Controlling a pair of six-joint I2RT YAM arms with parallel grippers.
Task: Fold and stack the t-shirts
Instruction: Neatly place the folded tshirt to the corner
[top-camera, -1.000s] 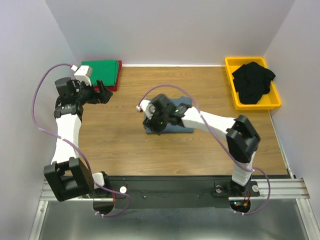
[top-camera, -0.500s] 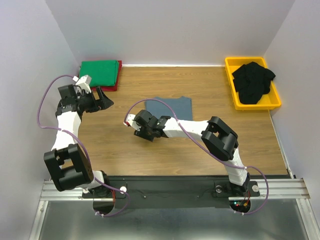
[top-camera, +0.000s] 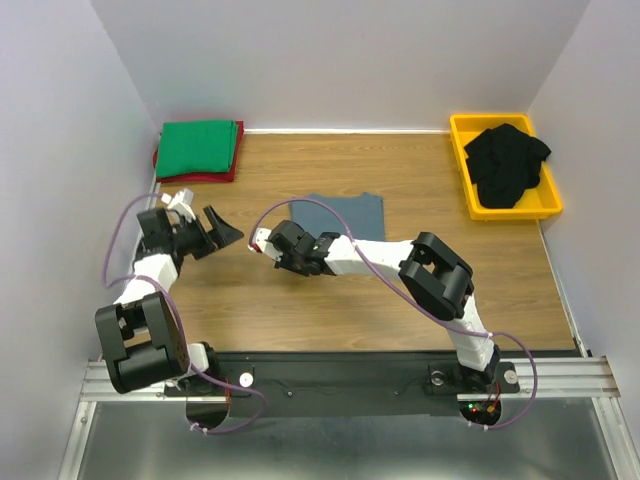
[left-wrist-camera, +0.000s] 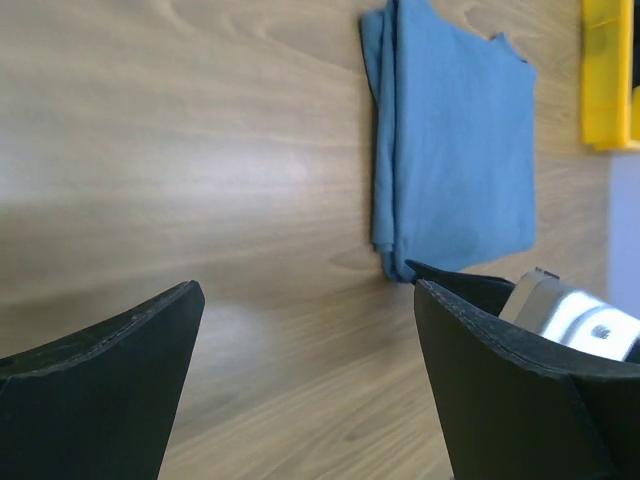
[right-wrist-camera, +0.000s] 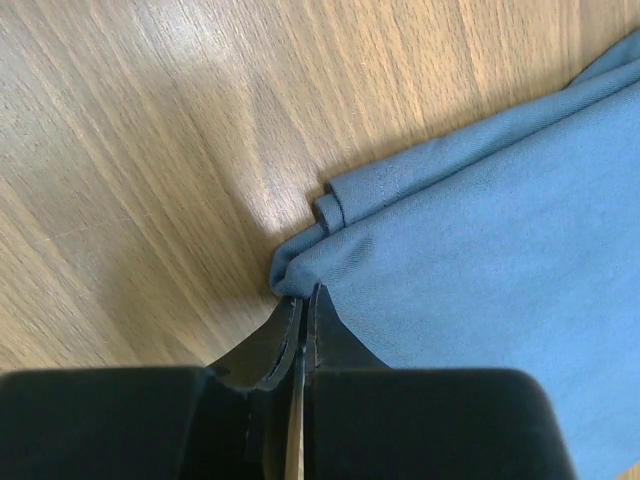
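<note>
My left gripper is going to grab the blue-grey t-shirt's layered side edge (top-camera: 294, 213) (left-wrist-camera: 384, 147) toward the green t-shirt next, to stack the blue-grey t-shirt there still folded.
The folded slate blue-grey t-shirt (top-camera: 350, 212) (left-wrist-camera: 455, 150) (right-wrist-camera: 480, 260) lies flat at the middle of the table. My right gripper (top-camera: 297, 255) (right-wrist-camera: 303, 292) is down at its near-left corner, jaws shut and pinching the edge of the cloth there. My left gripper (top-camera: 225, 230) (left-wrist-camera: 305, 290) hovers to the left of that shirt, wide open with only bare wood between its fingers. A folded green t-shirt (top-camera: 200, 148) rests on a red one (top-camera: 225, 177) at the back left. Black t-shirts (top-camera: 508, 165) are heaped in the bin.
The yellow plastic bin (top-camera: 500, 212) (left-wrist-camera: 605, 80) stands at the back right against the wall. White walls close the table on the left, back and right. The right arm stretches low across the table's middle.
The right gripper has closed on the blue-grey shirt's near-left corner after coming down to it. The left arm has swung down from beside the green stack toward the table's middle, still open.
</note>
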